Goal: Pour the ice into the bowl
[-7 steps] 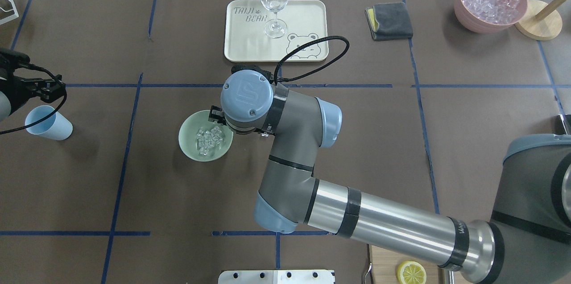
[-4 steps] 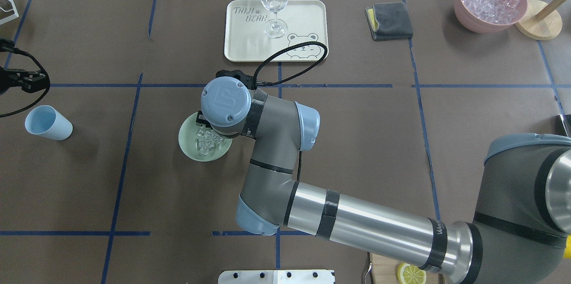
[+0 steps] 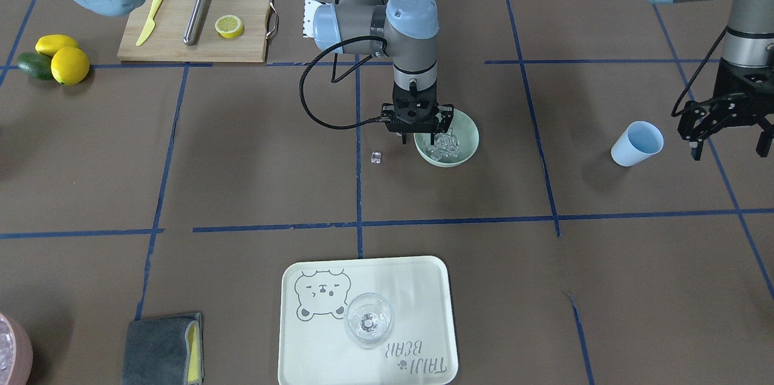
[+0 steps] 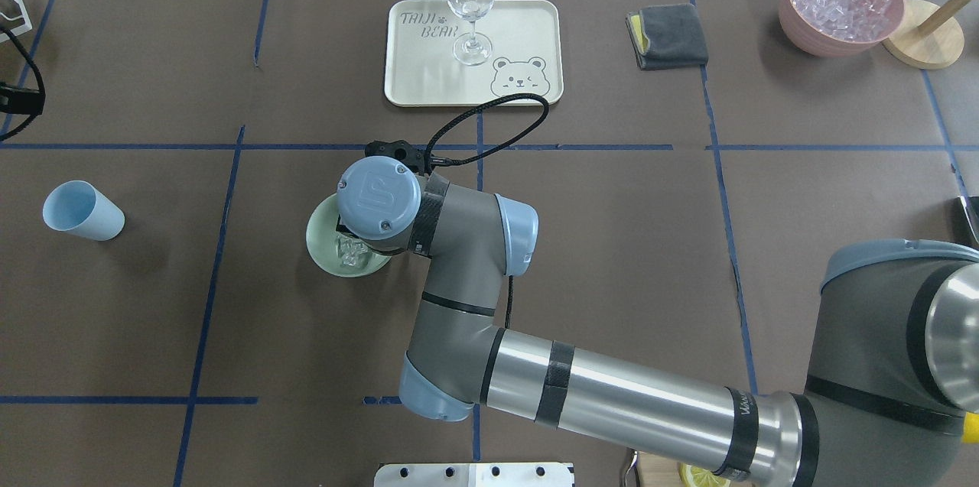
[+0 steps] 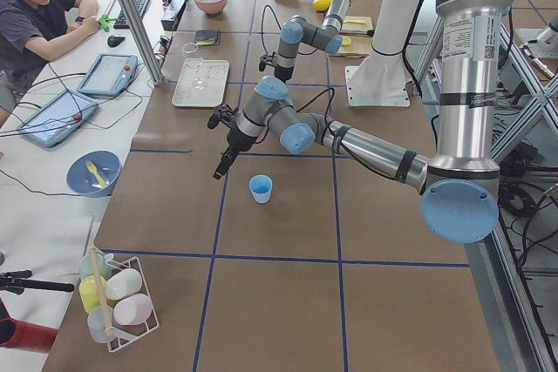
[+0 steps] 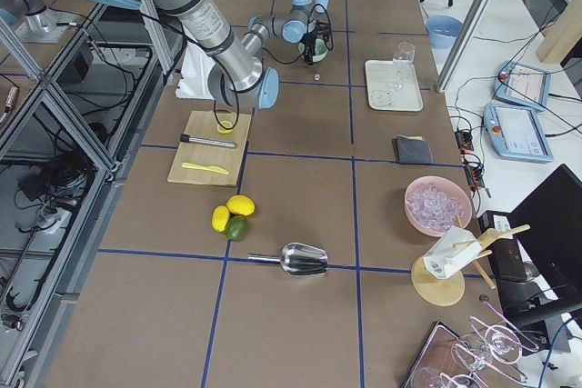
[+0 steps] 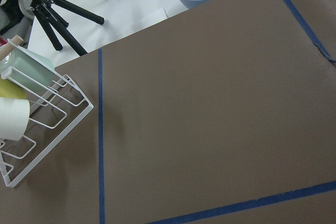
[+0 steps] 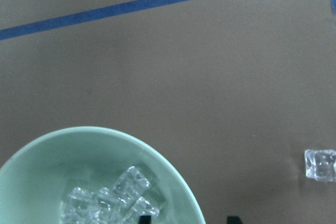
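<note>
The wide bowl holds a heap of loose ice, so my right gripper should next grab the bowl by its rim to keep it level.
The sage-green bowl (image 3: 469, 133) sits mid-table with a heap of clear ice (image 3: 444, 144) in it. It also shows in the overhead view (image 4: 321, 242) and the right wrist view (image 8: 105, 136). One stray ice cube (image 3: 377, 157) lies on the table beside the bowl, also seen in the right wrist view (image 8: 320, 164). My right gripper (image 3: 425, 131) is open and empty, pointing down over the bowl's rim. Its fingertips (image 8: 231, 219) straddle the rim. My left gripper (image 3: 727, 140) is open and empty beside the blue cup (image 3: 638, 143), which stands upright on the table.
A cream tray (image 4: 535, 21) with a wine glass (image 4: 469, 1) stands at the far side. A pink bowl of ice (image 4: 840, 1) and a grey cloth (image 4: 669, 36) are at the far right. A cutting board (image 3: 193, 28) with a lemon half, and lemons (image 3: 60, 58), lie near my base.
My right arm has moved left, so its wrist now covers much of the bowl. My left gripper has drawn back out of the overhead view's left edge.
</note>
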Tool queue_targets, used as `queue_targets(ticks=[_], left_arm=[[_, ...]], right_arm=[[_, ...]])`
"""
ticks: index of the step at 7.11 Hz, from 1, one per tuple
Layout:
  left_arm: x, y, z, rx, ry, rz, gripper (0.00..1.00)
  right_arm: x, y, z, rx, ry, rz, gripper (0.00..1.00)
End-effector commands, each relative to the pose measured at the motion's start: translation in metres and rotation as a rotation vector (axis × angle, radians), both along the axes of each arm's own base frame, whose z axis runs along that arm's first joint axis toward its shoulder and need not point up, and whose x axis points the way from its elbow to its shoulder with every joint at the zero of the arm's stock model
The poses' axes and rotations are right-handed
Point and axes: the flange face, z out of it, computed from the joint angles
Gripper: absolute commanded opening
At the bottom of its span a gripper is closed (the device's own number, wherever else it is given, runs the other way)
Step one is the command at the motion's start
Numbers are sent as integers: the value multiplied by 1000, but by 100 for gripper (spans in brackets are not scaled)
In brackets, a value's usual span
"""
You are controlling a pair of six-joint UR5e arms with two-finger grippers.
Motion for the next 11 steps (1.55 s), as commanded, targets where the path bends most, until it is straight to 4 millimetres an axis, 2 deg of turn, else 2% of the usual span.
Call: queue_targets(ticks=[1,2,3,4,5,6,7,8,9,10,11], left_arm=[[-8,-12,-6,-63,20,4,100],[-22,-17,-6,-88,30,-9,100],[-36,-19,-3,-99,2,51,100],[-54,-28,-4,-119,2,104,100],[-68,-35,-3,-154,-30,165,100],[-88,-39,9,-165,-30,245,100],[-116,-43,31,-171,5,313,100],[-138,-42,56,-199,61,340,100],[-151,-37,78,-237,135,347,100],[-157,-22,100,-280,191,347,100],[-160,-7,114,-307,236,347,100]], right_arm=[[2,-1,-2,50,7,-39,0],[2,-1,-3,58,6,-43,0],[8,1,-12,62,-14,-46,0],[23,0,-26,63,-45,-47,0],[49,-6,-35,39,-81,-67,0],[91,-5,-37,46,-95,-53,0],[145,-3,-21,49,-109,-38,0],[200,-11,4,38,-125,-42,0],[244,-16,32,50,-121,-26,0],[284,-23,55,101,-99,-23,0],[320,-36,89,145,-43,-24,0]])
